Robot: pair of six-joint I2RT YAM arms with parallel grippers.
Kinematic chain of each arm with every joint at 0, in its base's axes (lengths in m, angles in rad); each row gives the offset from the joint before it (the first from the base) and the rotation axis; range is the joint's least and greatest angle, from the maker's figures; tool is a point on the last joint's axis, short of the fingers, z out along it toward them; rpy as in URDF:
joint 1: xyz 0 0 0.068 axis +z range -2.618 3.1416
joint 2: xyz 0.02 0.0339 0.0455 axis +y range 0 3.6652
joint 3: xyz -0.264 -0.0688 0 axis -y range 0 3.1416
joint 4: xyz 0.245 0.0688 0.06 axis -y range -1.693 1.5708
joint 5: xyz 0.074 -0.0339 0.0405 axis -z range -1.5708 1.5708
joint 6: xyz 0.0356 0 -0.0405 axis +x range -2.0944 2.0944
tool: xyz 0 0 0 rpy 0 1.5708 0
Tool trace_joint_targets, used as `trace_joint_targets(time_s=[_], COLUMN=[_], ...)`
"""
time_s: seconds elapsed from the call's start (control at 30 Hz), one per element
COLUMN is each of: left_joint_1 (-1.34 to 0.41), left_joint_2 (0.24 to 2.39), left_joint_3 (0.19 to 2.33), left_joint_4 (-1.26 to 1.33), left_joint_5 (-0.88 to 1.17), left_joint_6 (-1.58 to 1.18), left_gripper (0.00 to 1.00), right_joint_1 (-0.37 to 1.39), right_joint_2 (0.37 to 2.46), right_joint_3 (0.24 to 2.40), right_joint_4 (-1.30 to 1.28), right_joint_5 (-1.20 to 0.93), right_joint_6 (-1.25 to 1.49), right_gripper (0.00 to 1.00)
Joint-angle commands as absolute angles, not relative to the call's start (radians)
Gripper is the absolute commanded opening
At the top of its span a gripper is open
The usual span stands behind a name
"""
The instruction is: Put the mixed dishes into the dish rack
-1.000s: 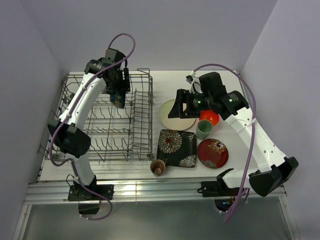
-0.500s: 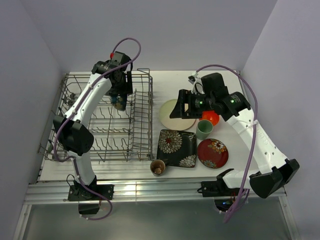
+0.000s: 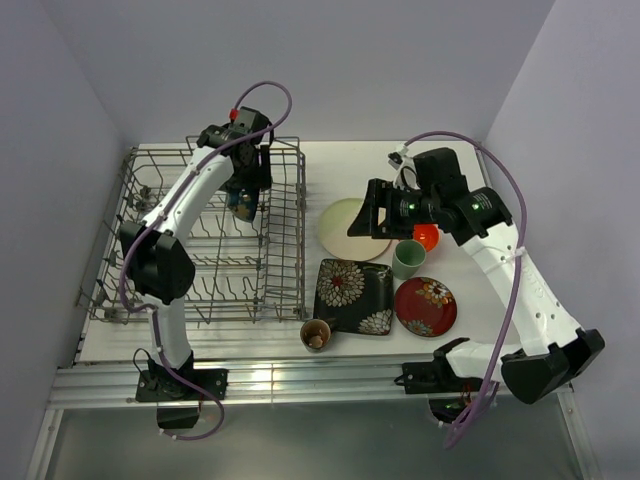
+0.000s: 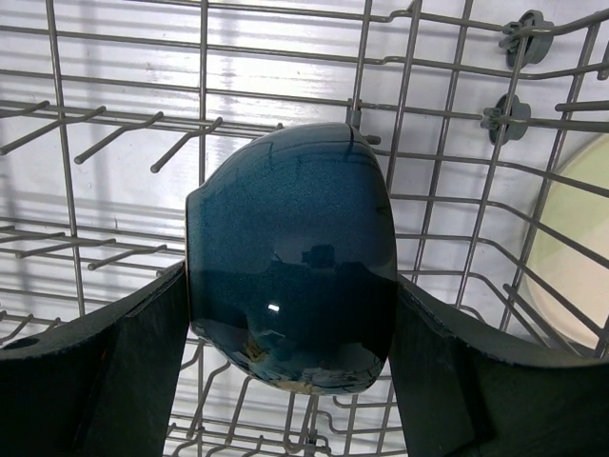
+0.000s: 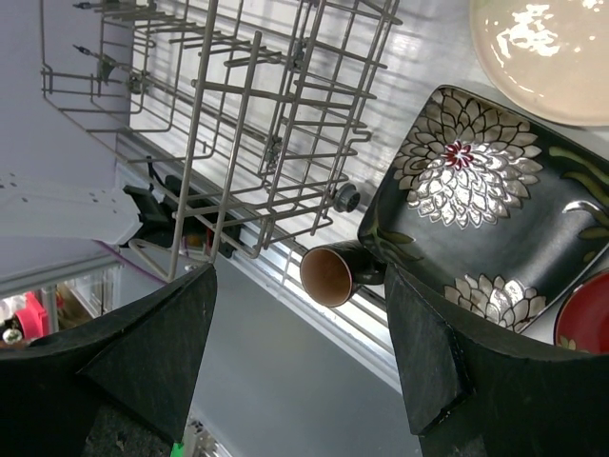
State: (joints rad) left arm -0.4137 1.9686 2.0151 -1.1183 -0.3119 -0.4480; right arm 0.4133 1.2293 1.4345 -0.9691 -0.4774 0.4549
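The dark blue bowl is on edge above the rack's wires and would fall if I opened my left gripper now, so I should keep holding it and lower it about 6 cm first, then let go.
The grey wire dish rack (image 3: 285, 250) stands on the left. My left gripper (image 3: 246, 198) is shut on the dark blue bowl (image 3: 241, 205) and holds it on edge over the rack's back right part. In the left wrist view the bowl (image 4: 290, 248) sits between both fingers (image 4: 105, 381) above the tines (image 4: 114, 143). My right gripper (image 3: 373, 213) is open and empty, hovering over the pale plate (image 3: 345, 230). The black square plate (image 3: 353, 295), red plate (image 3: 426, 306), green cup (image 3: 407, 259), orange bowl (image 3: 428, 236) and brown cup (image 3: 316, 335) rest on the table. The cream bowl is not in view.
The right wrist view looks down past my open gripper (image 5: 300, 276) at the brown cup (image 5: 333, 273) standing upright at the table's front edge, the black plate (image 5: 476, 200), the pale plate (image 5: 552, 57) and the rack's corner (image 5: 247, 124). Walls close in on both sides.
My left gripper has lowered the blue bowl toward the rack. My right gripper has drifted slightly right, still open.
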Motion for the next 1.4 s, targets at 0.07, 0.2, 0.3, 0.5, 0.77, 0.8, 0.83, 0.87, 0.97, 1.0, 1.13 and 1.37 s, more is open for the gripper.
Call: trace_joint_targets(time_s=[0.07, 0.2, 0.3, 0.5, 0.77, 0.8, 0.83, 0.87, 0.97, 1.0, 1.13, 1.37], left_joint_1=[-0.422, -0.422, -0.42, -0.42, -0.42, -0.42, -0.42, -0.42, -0.42, -0.422, -0.42, -0.428], left_joint_2=[1.99, 2.029, 2.042, 2.051, 2.037, 2.019, 2.008, 2.0, 1.957, 1.929, 1.859, 1.732], left_joint_3=[1.99, 1.993, 1.98, 1.962, 1.976, 1.971, 1.962, 1.957, 1.948, 1.938, 1.939, 2.048], left_joint_4=[-1.095, -1.121, -1.115, -1.097, -1.098, -1.098, -1.1, -1.104, -1.12, -1.121, -1.144, -1.228], left_joint_5=[-0.322, -0.307, -0.295, -0.298, -0.291, -0.29, -0.29, -0.29, -0.304, -0.313, -0.368, -0.433], left_joint_6=[-0.463, -0.468, -0.466, -0.468, -0.491, -0.495, -0.509, -0.517, -0.545, -0.555, -0.596, -0.704], left_gripper=[0.0, 0.0, 0.0, 0.02, 0.76, 0.92, 0.99, 0.99, 0.99, 0.99, 0.99, 0.99], right_joint_1=[0.388, 0.376, 0.364, 0.344, 0.337, 0.334, 0.331, 0.33, 0.327, 0.327, 0.313, 0.148], right_joint_2=[1.16, 1.126, 1.103, 1.068, 1.057, 1.058, 1.061, 1.063, 1.078, 1.08, 1.097, 1.172], right_joint_3=[1.457, 1.437, 1.421, 1.376, 1.353, 1.358, 1.364, 1.368, 1.382, 1.387, 1.405, 1.434], right_joint_4=[-0.989, -0.996, -0.996, -0.997, -1.006, -1.009, -1.012, -1.015, -1.022, -1.022, -1.009, -1.02], right_joint_5=[-0.469, -0.469, -0.468, -0.469, -0.454, -0.451, -0.451, -0.449, -0.443, -0.439, -0.41, -0.235], right_joint_6=[0.466, 0.472, 0.474, 0.471, 0.457, 0.454, 0.45, 0.446, 0.443, 0.445, 0.459, 0.526], right_gripper=[0.78, 0.78, 0.78, 0.78, 0.78, 0.78, 0.78, 0.78, 0.78, 0.78, 0.78, 0.78])
